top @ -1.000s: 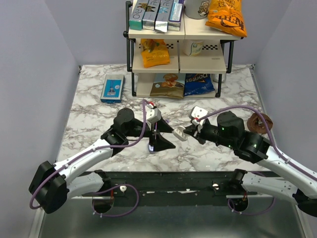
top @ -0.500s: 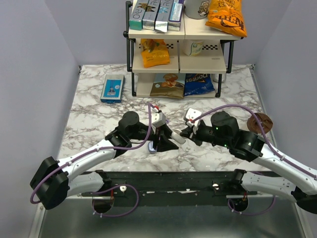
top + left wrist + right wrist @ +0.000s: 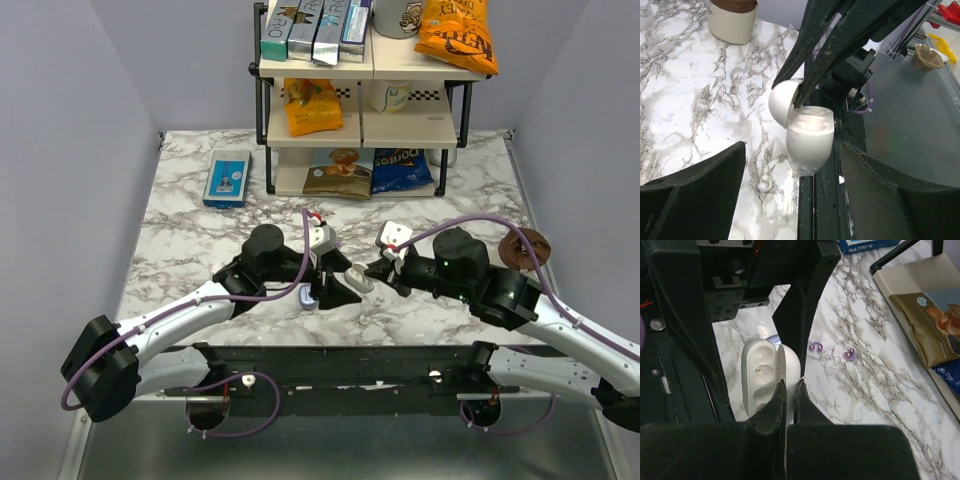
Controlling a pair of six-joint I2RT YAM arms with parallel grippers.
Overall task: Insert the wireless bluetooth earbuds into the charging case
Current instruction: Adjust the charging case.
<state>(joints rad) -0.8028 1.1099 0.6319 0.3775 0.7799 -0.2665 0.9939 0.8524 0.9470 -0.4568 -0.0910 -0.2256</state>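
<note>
My left gripper grips the open charging case by its body (image 3: pixel 357 281) (image 3: pixel 810 142) next, since this leaves the lid and empty wells free to insert the earbuds.
The charging case (image 3: pixel 760 375) is a white oval shell, open, with its wells empty. My right gripper (image 3: pixel 790 385) is shut on its lid (image 3: pixel 791 362) and holds it above the table near the front edge. In the left wrist view the case (image 3: pixel 810 135) hangs from the right fingers (image 3: pixel 805 85), and my left gripper (image 3: pixel 793 145) is open with a finger on each side of it, apart from it. Two small earbuds (image 3: pixel 814 346) (image 3: pixel 849 355) lie on the marble beyond the case. One earbud (image 3: pixel 763 184) shows below the case. In the top view the left gripper (image 3: pixel 335 283) and the right gripper (image 3: pixel 368 275) meet at the case (image 3: pixel 356 280).
A shelf rack (image 3: pixel 362 110) with snack bags and boxes stands at the back. A blue box (image 3: pixel 227 177) lies at the back left. A brown round thing (image 3: pixel 527 245) is at the right. A cream cup (image 3: pixel 732 20) stands on the marble. The black front rail (image 3: pixel 350 365) runs below the grippers.
The two arms have come together. The left gripper has come down a little and is now straddling the case. The right gripper has brought the case left.
</note>
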